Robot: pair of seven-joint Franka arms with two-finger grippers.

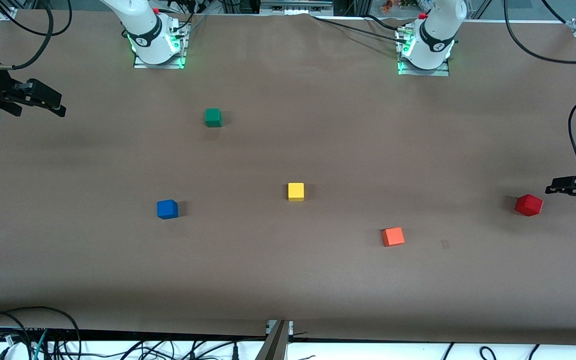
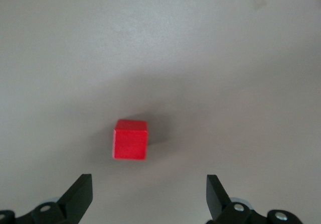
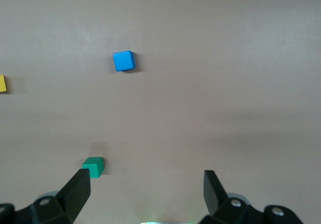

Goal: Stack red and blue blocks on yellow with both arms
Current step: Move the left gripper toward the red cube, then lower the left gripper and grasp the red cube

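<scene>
Next, my left gripper grips the red block by its opposite sides to stack it on the yellow block (image 1: pixel 296 191).
The red block (image 1: pixel 528 205) lies near the left arm's end of the table. My left gripper (image 1: pixel 554 189) hangs open and empty just beside it, at the table's edge. In the left wrist view the red block (image 2: pixel 131 139) lies ahead of the open left gripper (image 2: pixel 149 194), apart from both fingers. The yellow block (image 1: pixel 296 191) sits mid-table. The blue block (image 1: pixel 167 209) lies toward the right arm's end. My right gripper (image 1: pixel 57 106) is open and empty, up over the right arm's end of the table. The right wrist view shows the blue block (image 3: pixel 124 61) well ahead of the right gripper (image 3: pixel 146 191), and the yellow block (image 3: pixel 2 83) at the frame's edge.
A green cube (image 1: pixel 213 117) sits closer to the robots' bases than the yellow block; it also shows in the right wrist view (image 3: pixel 94 166). An orange cube (image 1: pixel 393 236) lies nearer the front camera, between the yellow and red blocks. Cables run along the table's front edge.
</scene>
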